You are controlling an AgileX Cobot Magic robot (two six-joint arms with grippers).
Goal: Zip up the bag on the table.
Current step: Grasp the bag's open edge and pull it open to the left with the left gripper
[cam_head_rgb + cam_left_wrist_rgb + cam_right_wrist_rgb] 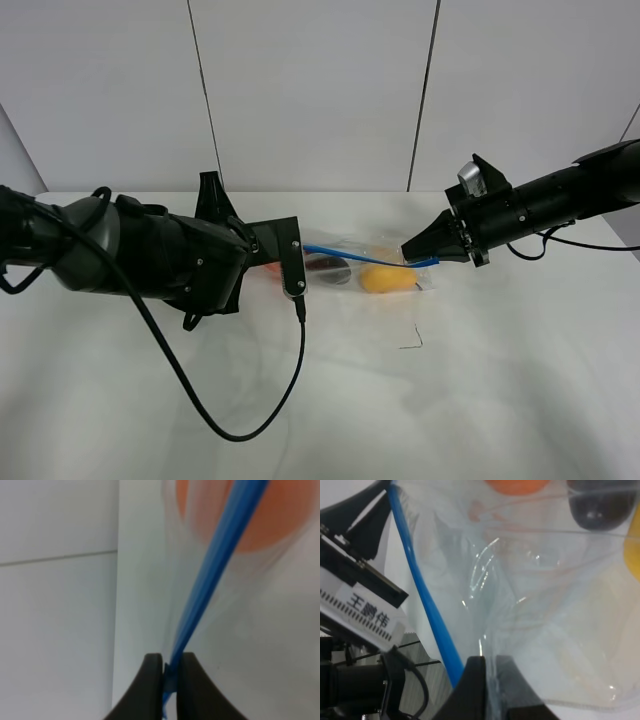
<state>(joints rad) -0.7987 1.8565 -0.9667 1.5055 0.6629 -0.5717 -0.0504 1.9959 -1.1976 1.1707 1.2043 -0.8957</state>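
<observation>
My left gripper should stay closed on the slider and move it about 3 cm toward the zipper's end before letting go, since the blue zipper's tail [165,707] sticks out past the slider in my fingers.
The clear bag [350,268] lies on the white table [480,380], stretched between my two grippers. Its blue zipper strip [370,256] runs taut from one to the other. Orange [260,520], dark purple [597,505] and yellow [385,278] produce shows through the plastic. My left gripper [300,248] is shut on the strip's left end; in the left wrist view the fingers [152,680] pinch the blue strip [210,575]. My right gripper [432,259] is shut on the bag's right end, pinching clear plastic [545,630] just beside the blue strip [420,585].
A black cable [250,425] loops from the left arm down over the front of the table. A small dark mark [412,338] lies in front of the bag. Grey wall panels [310,90] rise behind the table's back edge.
</observation>
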